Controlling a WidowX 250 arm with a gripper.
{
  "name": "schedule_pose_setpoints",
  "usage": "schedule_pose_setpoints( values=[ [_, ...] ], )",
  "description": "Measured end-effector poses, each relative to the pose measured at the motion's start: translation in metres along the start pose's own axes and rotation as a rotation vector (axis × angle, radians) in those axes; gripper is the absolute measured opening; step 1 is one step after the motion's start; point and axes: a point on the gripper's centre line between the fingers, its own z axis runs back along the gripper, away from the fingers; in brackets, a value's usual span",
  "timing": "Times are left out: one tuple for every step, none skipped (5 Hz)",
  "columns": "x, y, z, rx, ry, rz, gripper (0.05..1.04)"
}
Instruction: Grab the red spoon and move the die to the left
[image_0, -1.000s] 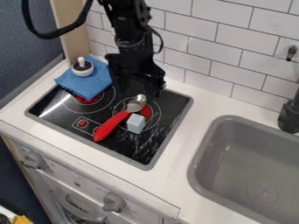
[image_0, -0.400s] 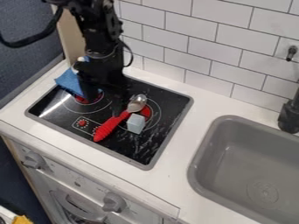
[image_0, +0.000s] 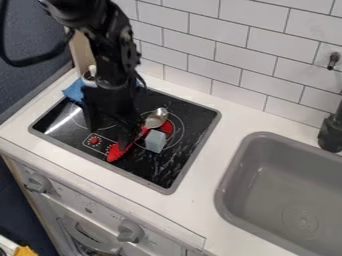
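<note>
The red spoon needs to be picked up by its handle with my gripper next, so that the spoon can push the die (image_0: 155, 141) across the stovetop.
The black gripper (image_0: 109, 133) hangs over the front left half of the stovetop, its fingers spread apart; one of them is over the red spoon's handle and hides part of it. The red-handled spoon (image_0: 115, 152) lies diagonally on the black stovetop, handle end toward the front left and metal bowl toward the back right. Close against the right side of the handle, below the bowl, sits the pale blue-grey die (image_0: 155, 141). Whether the gripper touches the spoon I cannot tell.
The stovetop (image_0: 180, 165) has a raised grey rim. At its back left a blue cloth (image_0: 73, 92) lies partly behind the arm, with a small white pot (image_0: 89, 79) on it. A grey sink (image_0: 267, 175) is set into the counter at right; a tiled wall stands behind.
The gripper has come from the back of the stovetop, first left, then forward and down over the spoon's handle. The spoon and the die have stayed in place.
</note>
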Motion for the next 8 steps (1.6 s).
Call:
schedule_pose_setpoints(
  values=[
    [0.005,0.001,-0.014,0.002,0.03,-0.007,1.0],
    [0.011,0.001,-0.029,-0.005,0.06,-0.029,0.999],
    [0.018,0.0,-0.033,-0.013,0.058,-0.035,1.0],
    [0.027,-0.006,-0.036,-0.065,0.033,-0.073,0.945],
    [0.03,-0.007,-0.039,-0.095,0.004,-0.075,0.665],
    [0.031,-0.008,-0.04,-0.104,-0.007,-0.085,0.395],
    [0.028,-0.007,-0.041,-0.129,-0.016,-0.066,0.381],
    [0.017,-0.002,-0.039,-0.148,-0.008,-0.028,0.381]
  ],
)
